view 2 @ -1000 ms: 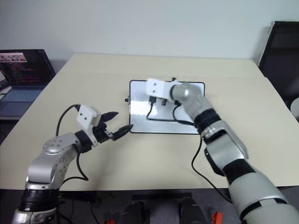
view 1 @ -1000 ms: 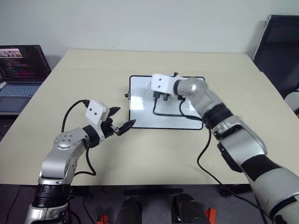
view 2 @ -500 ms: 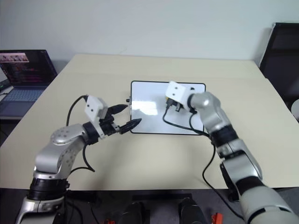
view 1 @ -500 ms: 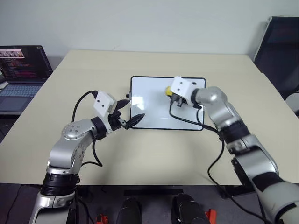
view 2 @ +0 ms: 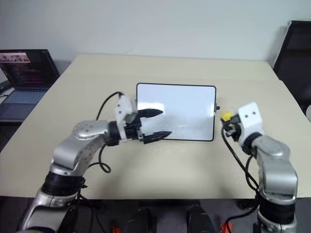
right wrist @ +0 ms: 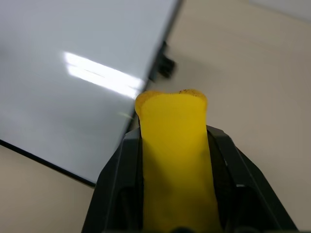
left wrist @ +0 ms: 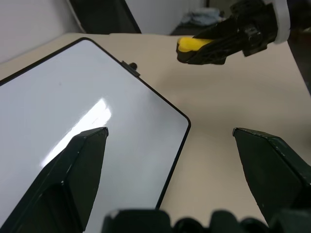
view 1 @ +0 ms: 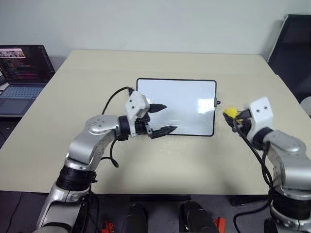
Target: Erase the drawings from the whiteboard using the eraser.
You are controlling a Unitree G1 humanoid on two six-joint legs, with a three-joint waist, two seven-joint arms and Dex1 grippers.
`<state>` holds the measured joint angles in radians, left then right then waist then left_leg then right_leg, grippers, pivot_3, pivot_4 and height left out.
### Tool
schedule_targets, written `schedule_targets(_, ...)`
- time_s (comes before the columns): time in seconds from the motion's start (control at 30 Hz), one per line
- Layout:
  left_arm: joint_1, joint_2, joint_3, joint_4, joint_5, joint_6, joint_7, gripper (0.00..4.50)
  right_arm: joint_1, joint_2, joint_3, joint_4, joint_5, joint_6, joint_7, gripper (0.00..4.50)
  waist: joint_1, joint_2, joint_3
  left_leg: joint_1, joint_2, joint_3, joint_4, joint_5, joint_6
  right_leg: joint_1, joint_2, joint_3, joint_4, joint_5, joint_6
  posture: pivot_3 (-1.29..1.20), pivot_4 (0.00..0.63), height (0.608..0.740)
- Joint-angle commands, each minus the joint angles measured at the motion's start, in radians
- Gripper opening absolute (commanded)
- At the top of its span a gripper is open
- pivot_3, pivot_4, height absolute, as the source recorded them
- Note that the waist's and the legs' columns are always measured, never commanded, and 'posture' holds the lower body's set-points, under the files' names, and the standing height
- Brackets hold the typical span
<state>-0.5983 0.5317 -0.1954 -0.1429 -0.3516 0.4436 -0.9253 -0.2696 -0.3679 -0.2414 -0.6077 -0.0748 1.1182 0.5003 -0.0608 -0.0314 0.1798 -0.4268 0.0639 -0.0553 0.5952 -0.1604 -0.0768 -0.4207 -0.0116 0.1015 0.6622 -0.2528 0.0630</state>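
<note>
The yellow eraser (right wrist: 172, 155) would fall if let go now; my right gripper should first lower it about 6 cm toward the beige table beside the whiteboard, then let go.
The whiteboard (view 1: 187, 94) lies flat in the middle of the table, its face plain white with a patch of glare. The drawings are out of view. My left gripper (view 1: 170, 118) stands open over the board's near left part, pointing right, with nothing between its fingers. My right gripper (view 1: 233, 115) hovers just off the board's right edge, beside the small black knob (view 1: 218, 103). It is shut on the yellow eraser (view 1: 230, 112). The right wrist view shows the eraser (right wrist: 172, 155) clamped between the black fingers, with the board (right wrist: 73, 53) beyond it. The left wrist view also shows the held eraser (left wrist: 192, 44).
An open laptop (view 1: 22, 73) sits on a side surface at the far left. A black chair (view 1: 294, 43) stands at the back right. Cables loop from both wrists. The beige table (view 1: 160, 160) has bare room in front of the board.
My right gripper has carried the eraser off the board, to the right and back toward me. My left gripper has swung right, from beside the board's left edge to over it.
</note>
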Motion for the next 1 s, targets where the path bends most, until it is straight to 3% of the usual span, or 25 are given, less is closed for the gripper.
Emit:
schedule_targets(0.03, -0.063, -0.036, -0.043, 0.063, 0.035, -0.055, -0.042, 4.5, 0.013, 0.012, 0.008, 0.035, -0.002, -0.043, -0.074, 1.33, -0.004, 0.0, 0.0, 0.001, 0.0, 0.0, 0.0, 0.0, 0.0, 0.0, 0.0, 0.0, 0.0, 0.0, 0.0, 0.0, 0.15, 0.74)
schedule_targets(0.37, -0.16, -0.161, -0.127, 0.179, 0.061, -0.078, -0.141, 4.5, -0.067, 0.028, 0.006, 0.389, 0.04, -0.235, -0.19, 1.33, -0.005, 0.0, 0.0, -0.001, 0.0, 0.0, -0.002, 0.0, 0.001, 0.0, 0.001, 0.0, 0.0, 0.001, 0.004, 0.0, 0.15, 0.74)
schedule_targets(0.63, -0.133, -0.166, -0.135, 0.147, 0.072, -0.075, -0.169, 4.5, -0.132, 0.009, -0.001, 0.556, 0.082, -0.316, -0.217, 1.33, -0.005, 0.0, 0.0, -0.001, 0.0, -0.001, -0.002, 0.0, 0.001, 0.0, 0.001, 0.0, 0.0, 0.001, 0.007, 0.0, 0.15, 0.74)
schedule_targets(0.67, -0.129, -0.163, -0.133, 0.146, 0.073, -0.075, -0.17, 4.5, -0.142, 0.012, -0.008, 0.58, 0.086, -0.328, -0.227, 2.08, -0.005, 0.0, 0.0, -0.001, 0.0, -0.001, -0.002, 0.0, 0.001, 0.0, 0.001, 0.0, 0.0, 0.001, 0.007, 0.0, 0.15, 0.74)
schedule_targets(0.77, -0.124, -0.16, -0.125, 0.14, 0.07, -0.067, -0.166, 4.5, -0.162, 0.011, -0.024, 0.626, 0.106, -0.354, -0.24, 2.96, -0.005, 0.001, 0.0, -0.001, 0.0, -0.001, -0.001, 0.0, 0.001, 0.0, 0.001, 0.0, 0.0, -0.001, 0.004, 0.0, 0.15, 0.74)
schedule_targets(0.9, -0.108, -0.152, -0.103, 0.129, 0.059, -0.05, -0.154, 4.5, -0.166, -0.005, -0.021, 0.631, 0.129, -0.373, -0.234, 4.47, -0.004, 0.001, 0.0, -0.001, 0.0, -0.001, -0.002, 0.0, 0.001, 0.0, 0.001, 0.0, 0.0, 0.001, 0.008, 0.0, 0.15, 0.74)
schedule_targets(1.0, -0.087, -0.144, -0.073, 0.12, 0.056, -0.039, -0.127, 4.5, -0.161, -0.004, -0.04, 0.567, 0.155, -0.371, -0.243, 4.47, -0.005, 0.001, 0.001, -0.001, 0.0, -0.001, -0.002, 0.0, 0.001, 0.0, 0.001, 0.0, 0.0, 0.002, 0.008, 0.0, 0.15, 0.74)
